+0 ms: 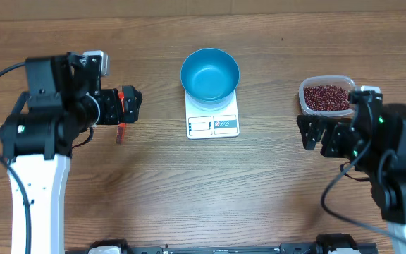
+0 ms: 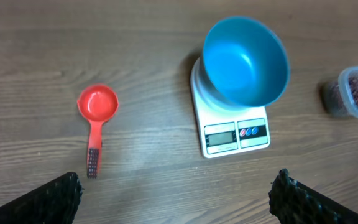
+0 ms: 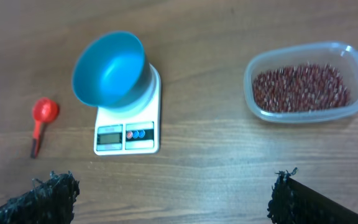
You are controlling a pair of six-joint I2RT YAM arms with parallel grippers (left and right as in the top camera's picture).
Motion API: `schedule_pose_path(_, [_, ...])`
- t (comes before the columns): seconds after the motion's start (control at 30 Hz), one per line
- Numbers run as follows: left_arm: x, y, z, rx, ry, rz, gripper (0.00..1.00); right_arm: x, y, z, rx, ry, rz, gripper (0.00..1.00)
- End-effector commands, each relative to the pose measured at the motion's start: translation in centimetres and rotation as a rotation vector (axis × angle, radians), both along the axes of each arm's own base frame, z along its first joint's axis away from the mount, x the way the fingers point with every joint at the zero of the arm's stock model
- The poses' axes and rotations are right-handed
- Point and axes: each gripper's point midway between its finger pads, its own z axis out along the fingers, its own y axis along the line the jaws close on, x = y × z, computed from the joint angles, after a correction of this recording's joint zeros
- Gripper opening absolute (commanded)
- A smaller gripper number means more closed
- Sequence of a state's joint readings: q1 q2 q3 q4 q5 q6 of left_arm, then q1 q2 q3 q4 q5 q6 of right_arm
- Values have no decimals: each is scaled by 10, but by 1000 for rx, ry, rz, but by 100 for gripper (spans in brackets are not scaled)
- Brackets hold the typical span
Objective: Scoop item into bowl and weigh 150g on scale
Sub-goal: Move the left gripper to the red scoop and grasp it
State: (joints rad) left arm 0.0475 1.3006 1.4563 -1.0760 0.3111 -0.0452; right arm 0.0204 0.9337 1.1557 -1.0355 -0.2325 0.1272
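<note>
I will next pick up the red scoop with my left gripper by its bowl-end rim point(image 2: 98, 98), so the handle stays free for my right gripper.
The empty blue bowl point(image 1: 210, 74) stands on the white scale point(image 1: 213, 125) at the middle back of the table. The item, a heap of dark red-brown beans point(image 1: 326, 97), fills a clear tub point(image 1: 304, 90) to the right. A red scoop point(image 2: 97, 104) lies flat to the left of the scale, bowl end away from me. My left gripper point(image 1: 136, 106) hangs open above the scoop, which it partly hides in the overhead view. My right gripper point(image 1: 314, 135) is open just in front of the tub, holding nothing. Both wrist views show wide-apart fingers over bare wood.
The wooden table point(image 1: 210, 190) runs across the whole view, with its back edge near the top. The scale's display panel point(image 2: 221, 137) faces the front.
</note>
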Motion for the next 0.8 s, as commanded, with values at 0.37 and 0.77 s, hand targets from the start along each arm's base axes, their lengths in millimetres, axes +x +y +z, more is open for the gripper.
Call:
schedule_pose_path(0.37, [25,41,-65,154,212,111,96,27,23,-32,95,156,87,100])
schedule_pose_path(0.77, [59,90,-124,229,298,132,70,40,23,-58,97,247,83,99])
